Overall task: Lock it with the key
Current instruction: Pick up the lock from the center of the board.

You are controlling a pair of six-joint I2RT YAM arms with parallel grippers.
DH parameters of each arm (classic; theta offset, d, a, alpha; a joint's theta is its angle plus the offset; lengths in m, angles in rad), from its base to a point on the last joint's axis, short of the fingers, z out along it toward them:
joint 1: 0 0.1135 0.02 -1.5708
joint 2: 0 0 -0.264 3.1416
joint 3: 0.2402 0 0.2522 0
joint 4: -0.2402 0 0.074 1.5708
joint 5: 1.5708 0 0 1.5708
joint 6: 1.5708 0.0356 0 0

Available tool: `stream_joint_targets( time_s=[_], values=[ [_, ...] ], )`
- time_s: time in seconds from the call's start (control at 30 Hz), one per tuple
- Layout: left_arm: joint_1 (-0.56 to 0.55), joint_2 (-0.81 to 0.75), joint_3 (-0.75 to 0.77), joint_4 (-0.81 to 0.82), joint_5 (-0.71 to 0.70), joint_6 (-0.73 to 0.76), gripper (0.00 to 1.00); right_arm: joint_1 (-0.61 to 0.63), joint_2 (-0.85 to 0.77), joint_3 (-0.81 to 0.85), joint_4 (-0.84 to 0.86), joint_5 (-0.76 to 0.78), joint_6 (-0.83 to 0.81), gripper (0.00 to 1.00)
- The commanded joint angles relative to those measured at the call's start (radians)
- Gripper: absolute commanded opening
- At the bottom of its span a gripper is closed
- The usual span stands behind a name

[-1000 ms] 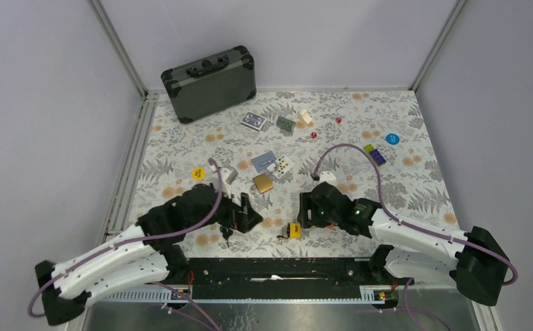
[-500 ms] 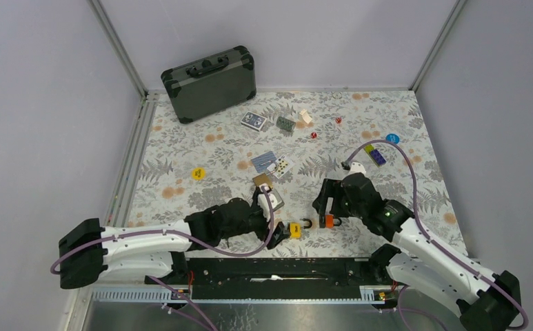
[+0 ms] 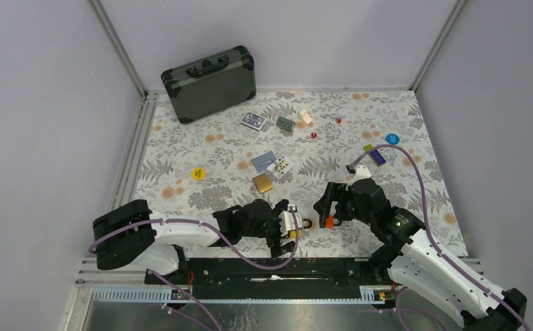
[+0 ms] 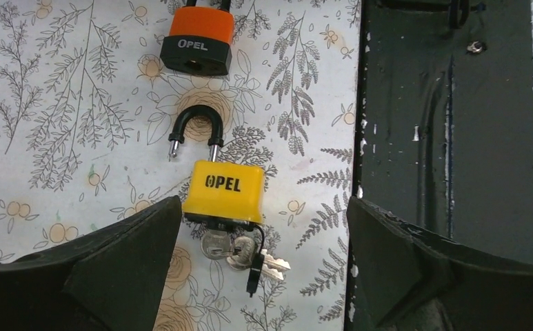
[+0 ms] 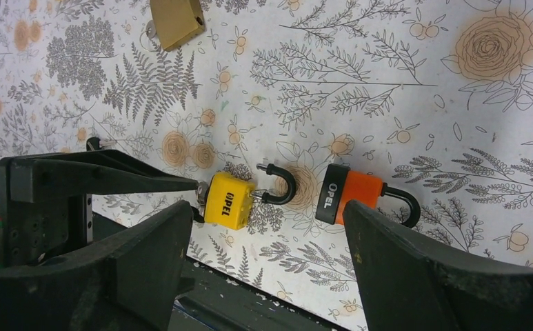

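Note:
The yellow padlock needs to be locked, so my left gripper should grab its body by the two sides next. That leaves the open shackle [image 4: 196,129] free to close.
A yellow padlock [image 4: 223,193] lies on the flowered table with its black shackle [image 4: 196,129] sprung open. A bunch of keys [image 4: 239,249] hangs from its keyhole, one key in the lock. My left gripper [image 4: 263,210] is open and low over the table, its fingers either side of the keys and the lock's lower end, touching neither. An orange padlock [image 5: 348,194] with its shackle shut lies just beyond. My right gripper [image 5: 267,221] is open above both locks and holds nothing. In the top view the yellow padlock [image 3: 293,232] sits near the front edge under the left gripper [image 3: 287,224].
The black base rail [image 3: 284,269] runs right beside the yellow lock. A brass padlock [image 3: 263,183], playing cards [image 3: 254,121], a yellow disc [image 3: 197,173], a blue disc [image 3: 392,138] and small bricks [image 3: 375,154] are scattered farther back. A grey case [image 3: 209,83] stands at the back left.
My left arm has swung right until its open gripper reached the yellow padlock. The right arm pulled back to the right and its jaws opened wider, leaving the orange padlock on the table.

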Motion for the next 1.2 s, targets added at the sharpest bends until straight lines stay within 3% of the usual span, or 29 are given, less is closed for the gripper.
stream_joint_targets(
  time_s=[0.0,0.43,0.6,0.83,1.17],
  values=[
    [0.019,0.041,0.057,0.079,0.04,0.055,0.99,-0.005,0.002,-0.001,-0.011,-0.028,-0.015,0.88],
    [0.114,0.182,0.109,0.1,0.097,0.023,0.95,-0.005,0.025,-0.002,-0.005,-0.069,-0.026,0.89],
    [0.115,0.24,0.169,-0.002,0.15,0.059,0.87,-0.005,0.027,-0.004,0.002,-0.078,-0.03,0.89],
    [0.115,0.252,0.16,-0.024,0.146,0.07,0.76,-0.005,0.013,-0.006,0.002,-0.077,-0.027,0.9],
    [0.114,0.252,0.144,-0.037,0.135,0.056,0.75,-0.004,0.009,-0.011,0.002,-0.075,-0.019,0.9]
  ],
)
